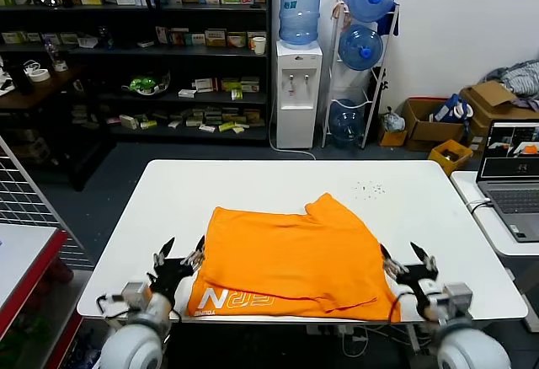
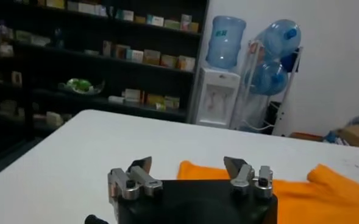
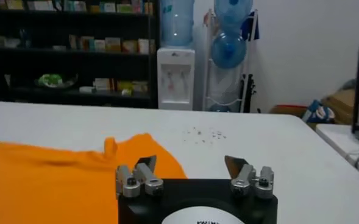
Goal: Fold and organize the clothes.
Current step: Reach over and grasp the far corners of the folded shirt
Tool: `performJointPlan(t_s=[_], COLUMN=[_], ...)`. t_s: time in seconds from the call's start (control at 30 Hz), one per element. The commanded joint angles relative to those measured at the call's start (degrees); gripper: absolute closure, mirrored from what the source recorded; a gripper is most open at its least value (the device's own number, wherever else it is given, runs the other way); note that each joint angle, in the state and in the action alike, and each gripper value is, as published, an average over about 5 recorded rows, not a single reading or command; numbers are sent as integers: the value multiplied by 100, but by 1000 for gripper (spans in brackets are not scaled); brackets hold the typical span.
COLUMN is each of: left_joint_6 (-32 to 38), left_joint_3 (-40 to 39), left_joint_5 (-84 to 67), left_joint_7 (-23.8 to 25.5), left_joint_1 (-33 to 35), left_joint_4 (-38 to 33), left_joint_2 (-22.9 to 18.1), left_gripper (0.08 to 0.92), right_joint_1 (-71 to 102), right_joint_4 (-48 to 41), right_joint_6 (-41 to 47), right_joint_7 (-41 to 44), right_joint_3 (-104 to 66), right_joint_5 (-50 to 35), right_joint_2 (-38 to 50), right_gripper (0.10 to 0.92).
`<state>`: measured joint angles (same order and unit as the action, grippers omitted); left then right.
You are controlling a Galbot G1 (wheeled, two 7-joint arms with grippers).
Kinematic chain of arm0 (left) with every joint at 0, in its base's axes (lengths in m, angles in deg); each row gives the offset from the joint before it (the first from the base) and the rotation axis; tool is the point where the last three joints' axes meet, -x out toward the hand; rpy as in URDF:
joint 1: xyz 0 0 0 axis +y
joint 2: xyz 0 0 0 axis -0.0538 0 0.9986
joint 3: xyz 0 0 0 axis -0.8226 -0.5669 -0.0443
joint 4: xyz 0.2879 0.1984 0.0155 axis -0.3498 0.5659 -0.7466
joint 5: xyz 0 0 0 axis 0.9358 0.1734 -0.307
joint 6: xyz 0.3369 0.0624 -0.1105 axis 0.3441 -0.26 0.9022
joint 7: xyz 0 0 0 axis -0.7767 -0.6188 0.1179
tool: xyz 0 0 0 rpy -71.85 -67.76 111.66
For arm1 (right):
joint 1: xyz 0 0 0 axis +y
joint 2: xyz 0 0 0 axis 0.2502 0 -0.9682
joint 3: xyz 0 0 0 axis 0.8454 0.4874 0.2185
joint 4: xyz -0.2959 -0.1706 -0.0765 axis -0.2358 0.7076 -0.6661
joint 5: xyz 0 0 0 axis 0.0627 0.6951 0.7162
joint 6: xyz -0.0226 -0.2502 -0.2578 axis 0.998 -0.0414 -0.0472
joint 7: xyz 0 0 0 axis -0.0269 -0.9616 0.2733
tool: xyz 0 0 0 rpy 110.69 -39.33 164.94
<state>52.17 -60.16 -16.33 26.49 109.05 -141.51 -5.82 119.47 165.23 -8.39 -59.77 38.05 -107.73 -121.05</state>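
The orange T-shirt [image 1: 290,255] needs to be folded into a neat bundle. My right gripper should pick it up by its sleeve [image 1: 330,208] next.
The orange T-shirt [image 1: 290,255] lies partly folded on the white table [image 1: 168,209], with white lettering showing at its near left corner and a sleeve at the far right. My left gripper [image 1: 179,255] is open at the shirt's near left edge, holding nothing. My right gripper [image 1: 408,261] is open at the shirt's near right edge, holding nothing. In the left wrist view the gripper [image 2: 188,165] is open with the shirt [image 2: 301,192] beyond it. In the right wrist view the gripper [image 3: 191,163] is open beside the shirt [image 3: 45,179].
A laptop [image 1: 514,179] sits on a side table at the right. Small dark specks [image 1: 369,189] lie on the far right of the table. Shelves [image 1: 135,57], a water dispenser [image 1: 299,91] and boxes [image 1: 429,120] stand behind. A red-edged wire rack [image 1: 25,226] is at the left.
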Motion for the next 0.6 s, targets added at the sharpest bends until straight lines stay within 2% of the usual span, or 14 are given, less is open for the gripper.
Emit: performJointPlan(t_s=[0.03, 0.13, 0.23, 0.6], left_joint_6=[-543, -676, -813, -1039], left_joint_3=[-1448, -1687, -1810, -1911], left_joint_5=[-978, -960, -944, -913], left_joint_7=[280, 462, 585, 630], left_joint_1=[-3652, -4011, -4140, -4031], left_joint_4=[3442, 4021, 4270, 4233], left_joint_2=[-367, -450, -481, -442], left_gripper=[192, 179, 177, 177], right_joint_1=[-3891, -4279, -4431, -4375], right_joint_4=[-2887, -3691, -4183, -4697], right_joint_6=[610, 711, 763, 814], right_joint_7=[-238, -156, -18, 227], right_joint_3=[1852, 2048, 2118, 2078], right_joint_5=[-501, -458, -365, -167], right_joint_2=[-600, -942, -1152, -1292], right_gripper=[211, 204, 203, 203])
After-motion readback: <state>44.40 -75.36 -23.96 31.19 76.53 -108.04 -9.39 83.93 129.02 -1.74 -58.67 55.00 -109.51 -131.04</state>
